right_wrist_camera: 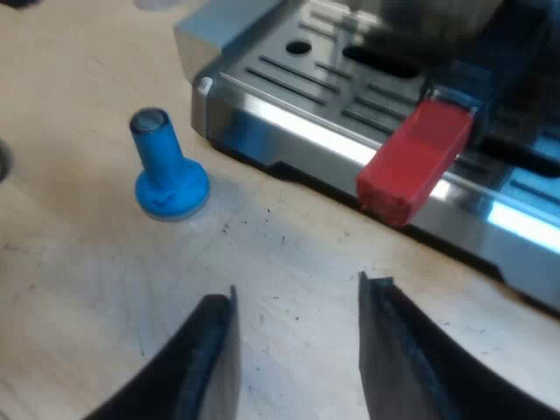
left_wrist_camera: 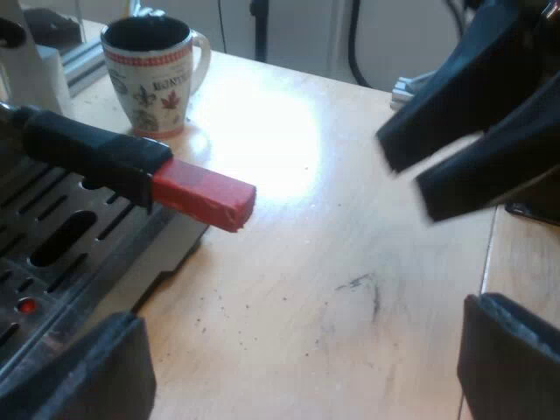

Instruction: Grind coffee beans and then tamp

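The holder's red end (right_wrist_camera: 416, 162) reaches out past the tray's raised edge (right_wrist_camera: 297, 131), and my fingers have room there. My right gripper will close next and push its fingertips against that end.
The holder's dark handle (left_wrist_camera: 87, 149) reaches out over the machine's drip tray (left_wrist_camera: 52, 236), and its red end (left_wrist_camera: 206, 197) hangs past the tray's edge above the wooden table. Its metal head is hidden. My left gripper (left_wrist_camera: 297, 372) is open, low over the table a short way from the red end, with nothing between its fingers. My right gripper (right_wrist_camera: 297, 350) is open too, just above the table, short of the red end (right_wrist_camera: 416, 157). A blue tamper (right_wrist_camera: 166, 171) stands upright on the table close to the drip tray's corner (right_wrist_camera: 206, 87). The right gripper (left_wrist_camera: 472, 131) hovers over the table short of the red end.
A printed mug (left_wrist_camera: 153, 74) with a dark inside stands on the table beside the machine's base. Coffee grounds speckle the wood (left_wrist_camera: 350, 289) in front of the drip tray. The slotted steel tray (right_wrist_camera: 350, 96) has a raised front edge.
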